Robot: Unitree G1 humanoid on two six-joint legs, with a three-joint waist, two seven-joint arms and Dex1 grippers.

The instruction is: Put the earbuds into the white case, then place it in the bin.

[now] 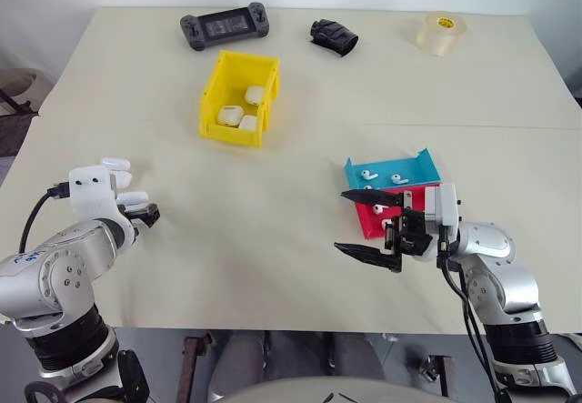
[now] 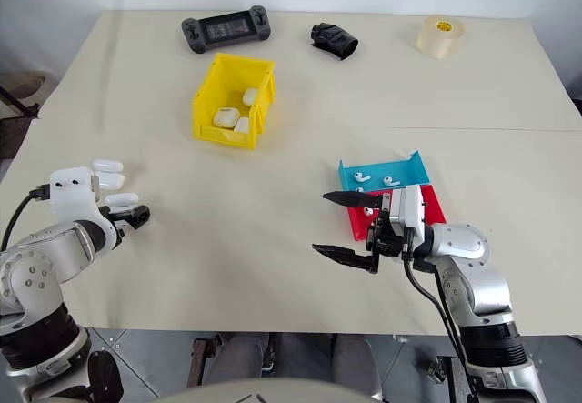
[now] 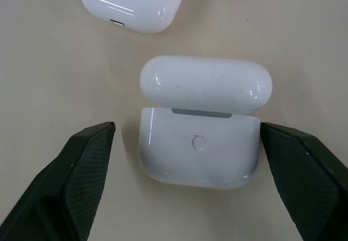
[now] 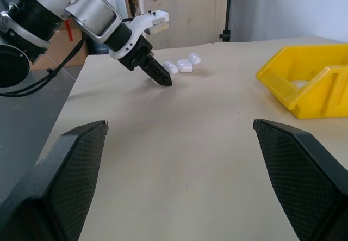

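Observation:
My left gripper needs to close on the white case now, because its fingertips are beside the case's lower body in the left wrist view. Closing now would hold it.
A white case [image 3: 198, 148] lies on the table with its lid [image 3: 206, 83] hinged open. My left gripper [image 3: 187, 137] is open, one finger on each side of the case with a gap at the left one only. A second, open case [image 3: 133, 1] lies just beyond it. In the head view these cases [image 1: 121, 178] sit at the table's near left by the left gripper [image 1: 145, 213]. The earbuds [image 1: 368, 176] lie in a teal tray [image 1: 423, 164] and a red one at the near right. My right gripper [image 1: 370, 226] hovers open and empty in front of those trays. The yellow bin [image 1: 218, 85] stands mid-table with white cases [image 1: 229, 115] inside.
The red tray [image 1: 371, 222] lies against the teal one, partly behind the right gripper. Along the far edge lie a dark game controller [image 1: 225, 26], a black crumpled object [image 1: 333, 36] and a roll of clear tape [image 1: 442, 33]. A seam crosses the table [image 1: 273, 239].

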